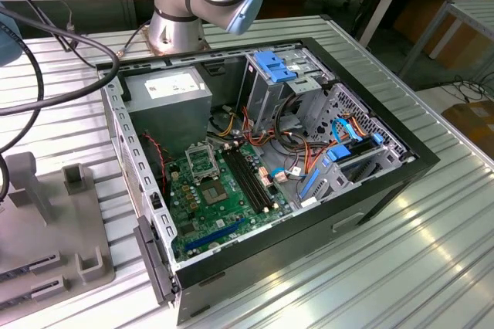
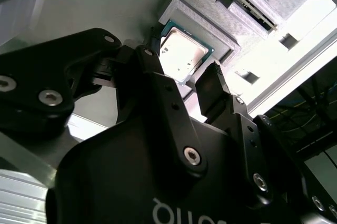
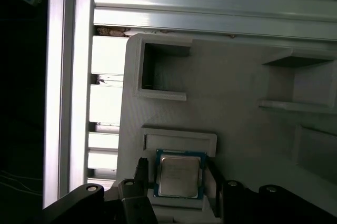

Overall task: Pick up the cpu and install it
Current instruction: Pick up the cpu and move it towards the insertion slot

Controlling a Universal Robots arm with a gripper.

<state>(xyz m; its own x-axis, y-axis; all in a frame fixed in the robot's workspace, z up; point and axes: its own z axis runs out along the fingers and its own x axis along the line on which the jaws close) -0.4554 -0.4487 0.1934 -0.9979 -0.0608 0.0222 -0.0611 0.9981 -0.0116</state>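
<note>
The gripper grabs the cpu (image 3: 179, 175) by its opposite edges between the holder's ledges next, where the holder (image 3: 180, 140) leaves open gaps for the fingers.
The cpu (image 3: 179, 175) is a small square chip with a pale metal face and a green rim. It lies flat in a shallow pocket of a grey holder tray (image 3: 237, 108); the second wrist view also shows the cpu (image 2: 181, 53). My gripper (image 3: 176, 177) hangs just above it, open, with one black finger on each side of the chip. In the second wrist view the gripper (image 2: 181, 71) shows its fingertips (image 2: 211, 84) flanking the chip with small gaps. The black-and-silver socket frame (image 1: 202, 161) sits on the green board (image 1: 224, 205) inside the open computer case (image 1: 386, 167).
The grey holder tray (image 1: 46, 228) lies on the slatted metal table (image 1: 432, 252) at the exterior view's left, beside the case. Raised blocks (image 1: 75, 177) and other recesses (image 3: 158, 69) stand on it. The arm's base (image 1: 179, 24) is behind the case. Black cables (image 1: 69, 59) cross the table.
</note>
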